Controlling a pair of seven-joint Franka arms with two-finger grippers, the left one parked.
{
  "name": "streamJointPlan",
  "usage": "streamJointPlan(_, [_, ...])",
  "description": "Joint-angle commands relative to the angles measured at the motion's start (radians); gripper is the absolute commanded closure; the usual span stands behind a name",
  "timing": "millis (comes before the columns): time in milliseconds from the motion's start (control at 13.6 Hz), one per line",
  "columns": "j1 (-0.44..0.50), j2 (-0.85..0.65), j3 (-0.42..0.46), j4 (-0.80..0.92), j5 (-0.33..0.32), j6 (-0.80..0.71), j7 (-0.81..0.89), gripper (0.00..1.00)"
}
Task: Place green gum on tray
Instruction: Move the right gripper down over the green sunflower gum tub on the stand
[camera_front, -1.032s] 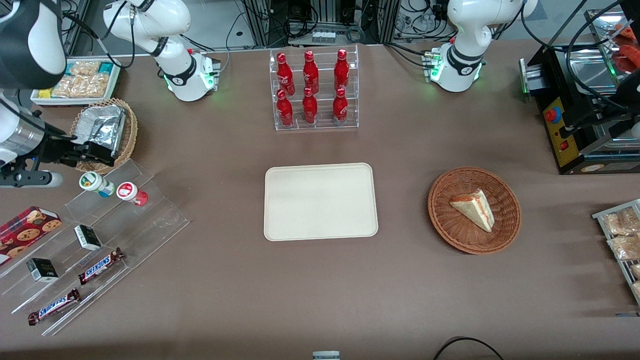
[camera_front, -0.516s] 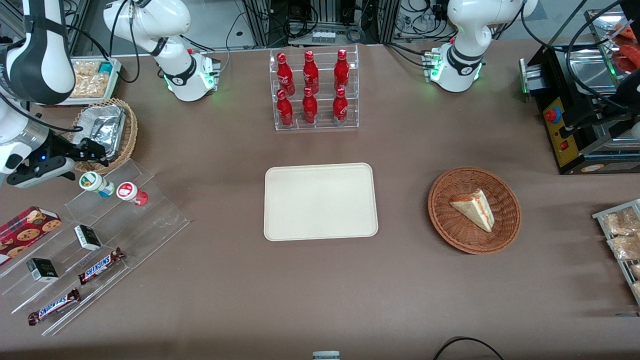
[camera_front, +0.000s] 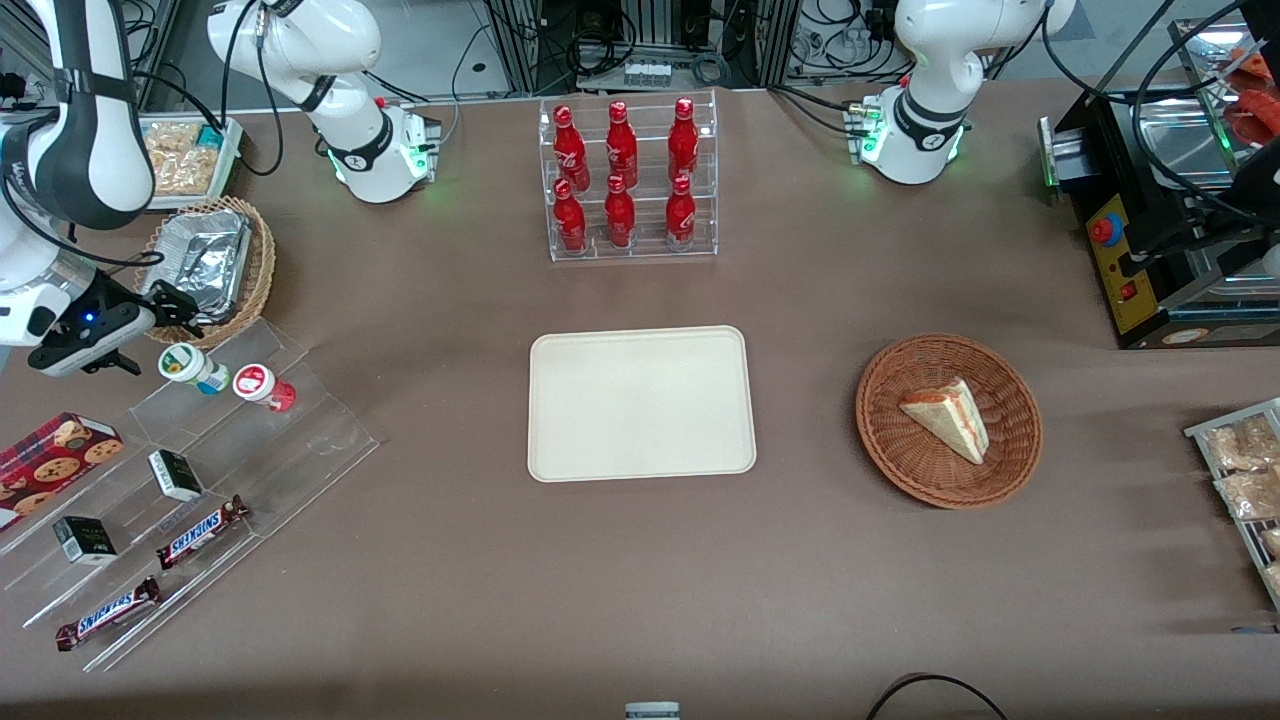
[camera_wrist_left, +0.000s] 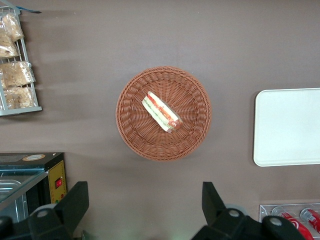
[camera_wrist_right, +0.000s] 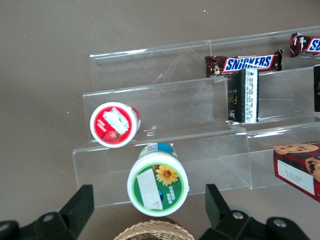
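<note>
My right gripper grabs the gum by its white-rimmed lid end (camera_front: 175, 361) next, to place the green gum on the tray (camera_front: 640, 403).
The green gum (camera_front: 190, 367) stands on the top step of a clear acrylic rack (camera_front: 300, 440), beside a red-lidded bottle (camera_front: 262, 386). In the right wrist view its white-and-green lid (camera_wrist_right: 157, 186) with a flower print faces the camera. My right gripper (camera_front: 172, 312) hovers open just above the gum, a little farther from the front camera. Its black fingers (camera_wrist_right: 82, 202) stand wide on either side of the lid and do not touch it; the gripper (camera_wrist_right: 149, 212) holds nothing. The cream tray (camera_front: 640, 403) lies bare at the table's middle, and its edge shows in the left wrist view (camera_wrist_left: 290, 127).
A wicker basket with a foil pack (camera_front: 210, 255) sits close under the gripper. The rack's lower steps hold Snickers bars (camera_front: 200, 532) and small black boxes (camera_front: 175, 474), and the top step also holds a cookie box (camera_front: 50, 455). A cola bottle rack (camera_front: 630, 180) and a basket with a sandwich (camera_front: 948, 420) stand farther along.
The right gripper has shifted toward the working arm's end of the table and turned more downward over the green gum. The gum and the other bottle have not moved.
</note>
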Motion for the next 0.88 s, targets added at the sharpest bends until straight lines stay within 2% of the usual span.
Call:
streamJointPlan(0, [-0.006,0.028,-0.002,-0.021,-0.006,0.05,-0.019,0.01])
streamJointPlan(295, [-0.006,0.049,-0.008,-0.021,-0.006,0.07,-0.019,0.01])
streamJointPlan(368, [-0.006,0.054,-0.009,-0.021,-0.006,0.071,-0.02,0.04])
streamJointPlan(442, [-0.006,0.057,-0.009,-0.021,-0.006,0.071,-0.019,0.24])
streamJointPlan(516, [-0.004,0.057,-0.009,-0.02,-0.006,0.07,-0.019,0.77])
streamJointPlan(589, [-0.006,0.057,-0.009,-0.016,-0.005,0.067,-0.014,1.0])
streamJointPlan(811, [-0.004,0.053,-0.009,0.002,0.003,0.053,-0.008,1.0])
